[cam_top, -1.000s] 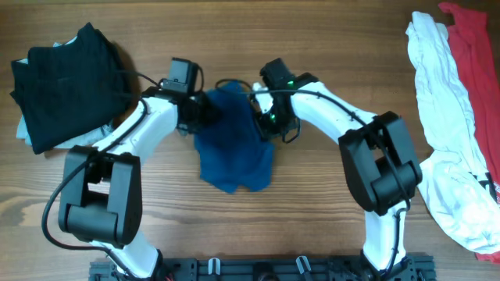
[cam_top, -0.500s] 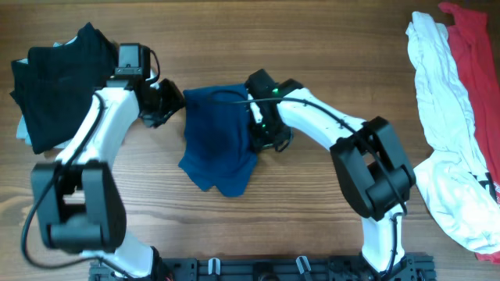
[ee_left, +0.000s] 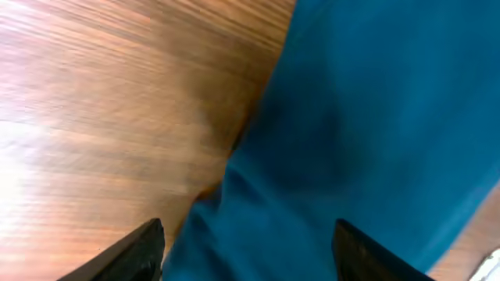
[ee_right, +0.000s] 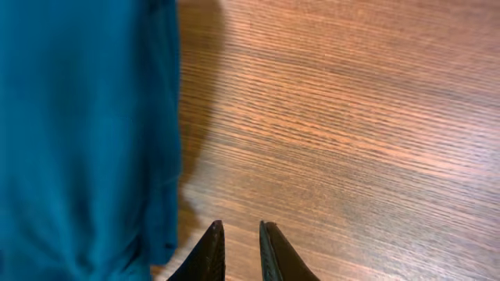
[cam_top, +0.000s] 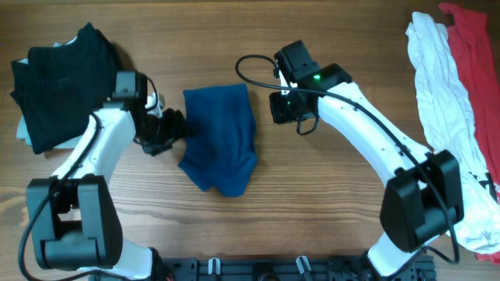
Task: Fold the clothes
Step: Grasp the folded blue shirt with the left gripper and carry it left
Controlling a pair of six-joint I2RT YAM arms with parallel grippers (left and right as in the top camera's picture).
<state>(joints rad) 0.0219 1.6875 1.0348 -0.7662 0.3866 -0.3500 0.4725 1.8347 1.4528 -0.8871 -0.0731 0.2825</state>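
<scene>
Next, the left gripper grabs the folded royal-blue shirt by its edge facing the black garment to lay the shirt on that garment.
The royal-blue shirt lies bunched into a narrow folded shape in the middle of the table. My left gripper is at its left edge, open wide, with blue cloth lying between and beyond the fingers; it holds nothing. My right gripper is just right of the shirt's upper right corner and apart from it. Its fingers are nearly together over bare wood, empty, with the shirt's edge to their left.
A black garment lies at the far left on top of a pale-blue one. A white garment and a red one lie along the right edge. The table is wood.
My right gripper has let go of the shirt and drawn back to the right. My left gripper has moved from the upper left to the shirt's left edge. The shirt lies a little left.
</scene>
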